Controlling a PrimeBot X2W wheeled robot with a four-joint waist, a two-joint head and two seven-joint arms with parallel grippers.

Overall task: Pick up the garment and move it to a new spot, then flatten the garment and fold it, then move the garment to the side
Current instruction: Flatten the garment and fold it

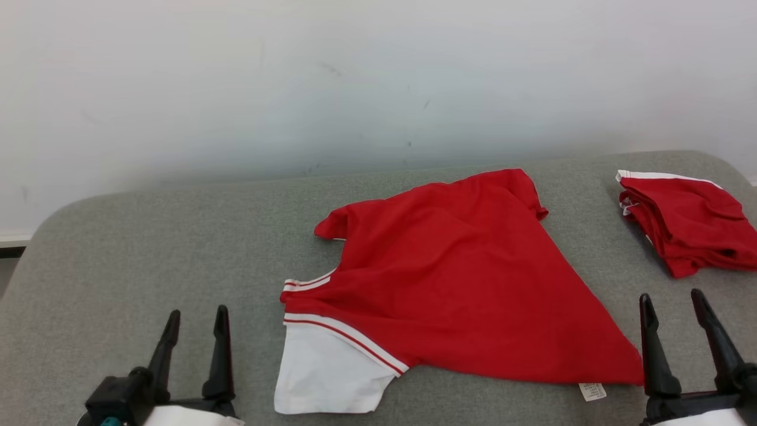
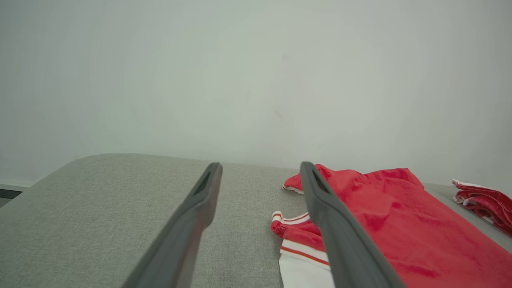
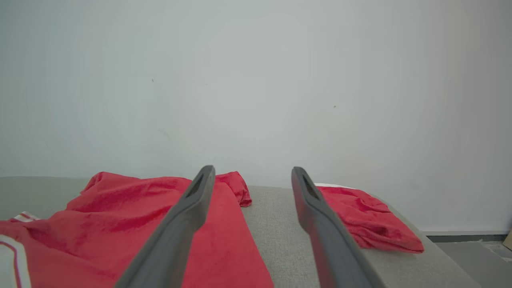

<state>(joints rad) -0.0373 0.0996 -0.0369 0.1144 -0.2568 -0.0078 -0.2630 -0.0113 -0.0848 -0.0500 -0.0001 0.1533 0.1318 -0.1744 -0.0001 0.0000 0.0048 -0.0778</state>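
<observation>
The garment's red body [image 1: 468, 284] lies spread out on the tabletop, so the right gripper should next grab the garment by its red hem corner [image 1: 631, 370].
A red garment [image 1: 461, 278] with a white sleeve and red-and-white trim lies spread and slightly rumpled on the grey table [image 1: 148, 248]; a small white tag shows at its near right corner. It also appears in the left wrist view [image 2: 400, 224] and the right wrist view [image 3: 132, 212]. My left gripper [image 1: 197, 312] stands open at the lower left, apart from the garment's white sleeve. My right gripper [image 1: 673, 296] stands open at the lower right, just beside the garment's near right corner. Nothing sits between either pair of fingers.
A second red garment [image 1: 686, 222], folded, with white trim, rests at the table's far right, also seen as a folded pile [image 3: 368, 218]. A pale wall [image 1: 355, 77] rises behind the table. The table's rounded left corner lies beyond my left gripper.
</observation>
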